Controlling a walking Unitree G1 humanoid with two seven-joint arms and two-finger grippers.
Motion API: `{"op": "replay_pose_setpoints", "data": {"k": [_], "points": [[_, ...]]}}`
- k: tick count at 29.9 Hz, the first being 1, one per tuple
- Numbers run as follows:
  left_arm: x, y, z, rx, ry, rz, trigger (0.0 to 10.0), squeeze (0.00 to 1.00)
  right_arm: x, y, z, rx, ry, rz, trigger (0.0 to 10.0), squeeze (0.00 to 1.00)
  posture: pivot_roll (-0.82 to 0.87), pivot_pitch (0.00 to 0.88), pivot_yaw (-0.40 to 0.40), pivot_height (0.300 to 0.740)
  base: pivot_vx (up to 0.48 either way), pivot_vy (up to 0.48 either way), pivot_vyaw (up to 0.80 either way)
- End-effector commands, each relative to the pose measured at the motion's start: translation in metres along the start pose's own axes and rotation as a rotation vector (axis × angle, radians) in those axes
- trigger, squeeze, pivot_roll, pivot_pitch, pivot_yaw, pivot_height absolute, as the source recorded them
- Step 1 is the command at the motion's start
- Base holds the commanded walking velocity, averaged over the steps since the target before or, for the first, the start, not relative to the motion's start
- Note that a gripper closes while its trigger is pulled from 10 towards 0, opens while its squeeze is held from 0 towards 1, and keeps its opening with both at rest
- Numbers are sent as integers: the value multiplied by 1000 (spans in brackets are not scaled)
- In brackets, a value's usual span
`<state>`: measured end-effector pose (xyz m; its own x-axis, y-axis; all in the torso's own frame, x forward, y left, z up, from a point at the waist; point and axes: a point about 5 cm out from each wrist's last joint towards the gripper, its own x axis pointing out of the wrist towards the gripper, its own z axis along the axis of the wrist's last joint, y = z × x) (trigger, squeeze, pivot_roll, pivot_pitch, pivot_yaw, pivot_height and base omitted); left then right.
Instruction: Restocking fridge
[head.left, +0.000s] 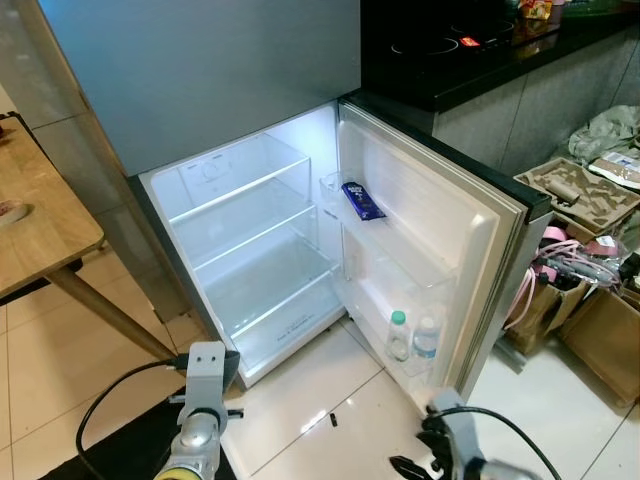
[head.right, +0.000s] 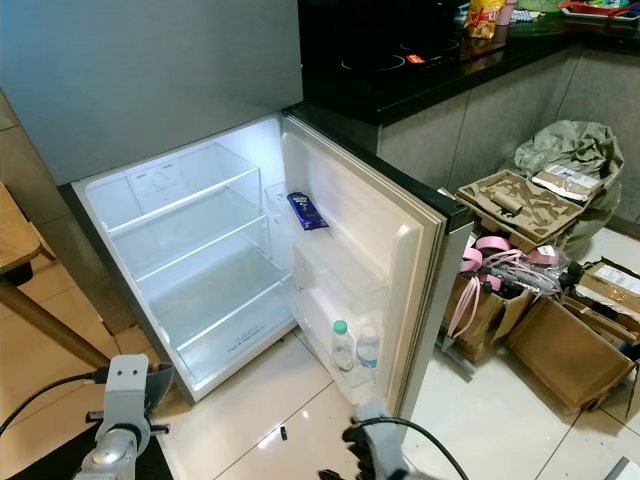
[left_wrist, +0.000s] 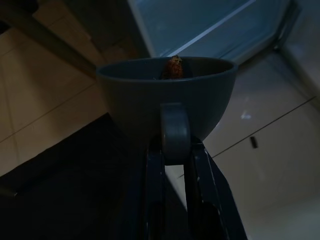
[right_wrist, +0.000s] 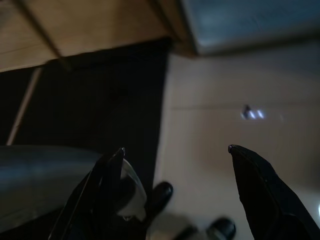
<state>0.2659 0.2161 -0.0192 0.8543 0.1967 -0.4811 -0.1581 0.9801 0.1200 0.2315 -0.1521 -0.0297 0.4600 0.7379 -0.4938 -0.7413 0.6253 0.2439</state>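
Note:
I need to take hold of the grey cup (left_wrist: 165, 95) by its rim with my right gripper next. My left gripper stays shut on the handle and takes up that spot.
The fridge (head.left: 260, 250) stands open and lit, its clear shelves (head.left: 240, 185) bare. On the open door (head.left: 455, 215), a blue packet (head.left: 362, 200) lies in the upper rack and two water bottles (head.left: 398, 335) stand in the bottom rack. My left gripper (left_wrist: 175, 150) is shut on the handle of a grey cup (left_wrist: 165, 95), held low in front of the fridge's left corner. A small reddish-brown item (left_wrist: 174, 67) pokes above the cup's rim. My right gripper (right_wrist: 176, 149) hangs open over the tiled floor, below the door.
A wooden table (head.left: 40, 210) with a slanted leg (head.left: 110, 315) stands at the left, beside a black mat (head.left: 120, 440). Cardboard boxes and bags (head.left: 580, 300) crowd the floor to the right of the door. A black counter (head.left: 470, 50) runs behind.

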Motion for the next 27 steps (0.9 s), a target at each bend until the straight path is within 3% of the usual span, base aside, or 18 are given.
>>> {"op": "replay_pose_setpoints", "data": {"k": [1, 5, 10, 13, 14, 15, 16, 17, 18, 23, 25, 26, 27], "points": [[3, 7, 11, -11, -48, 6, 10000, 0, 3, 1, 13, -46, -42, 57, 10000, 0, -177, 0, 84, 740, 0, 0, 0], [7, 8, 29, 9, -120, -42, 10000, 0, 8, -4, 61, -152, -200, 127, 10000, 0, -176, 0, 82, 740, 0, 0, 0], [8, 10, 32, 13, -128, -48, 10000, 0, 7, -5, 71, -177, -229, 136, 10000, 0, -176, 0, 82, 740, 0, 0, 0], [9, 20, 40, 32, -158, -85, 10000, 0, 1, -3, 104, -241, -337, 217, 10000, 0, -159, 0, 74, 740, 0, 0, 0], [9, 20, 40, 32, -158, -85, 10000, 0, 1, -3, 104, -241, -337, 217, 10000, 0, -159, 0, 74, 740, 0, 0, 0], [9, 26, 44, 35, -177, -111, 10000, 0, -4, -1, 120, -276, -385, 269, 10000, 51, -159, 0, 74, 740, 0, 0, 0], [9, 34, 49, 36, -194, -135, 10000, 0, -10, 3, 133, -307, -419, 335, 10000, 722, -159, 0, 74, 740, 0, 0, 0], [9, 34, 49, 36, -194, -135, 10000, 0, -10, 3, 133, -307, -419, 335, 10000, 722, -159, 0, 74, 740, 0, 0, 0], [8, 39, 51, 36, -203, -156, 10000, 0, -14, 7, 140, -328, -436, 381, 10000, 1000, -148, 0, 73, 740, 0, 0, 0], [6, 45, 57, 64, -223, -255, 10000, 0, -23, 13, 156, -354, -474, 461, 10000, 1000, -141, 0, 68, 740, 0, 0, 0], [3, 42, 64, 59, -265, -423, 10000, 0, -26, 15, 160, -377, -470, 487, 10000, 1000, -137, 0, 63, 740, 0, 0, 0], [3, 42, 64, 59, -265, -423, 10000, 0, -26, 15, 160, -377, -470, 487, 10000, 1000, -137, 0, 63, 740, 0, 0, 0], [1, 40, 66, 69, -282, -491, 10000, 0, -26, 16, 161, -385, -465, 495, 10000, 1000, -136, 0, 62, 740, 0, 0, 0]]}}
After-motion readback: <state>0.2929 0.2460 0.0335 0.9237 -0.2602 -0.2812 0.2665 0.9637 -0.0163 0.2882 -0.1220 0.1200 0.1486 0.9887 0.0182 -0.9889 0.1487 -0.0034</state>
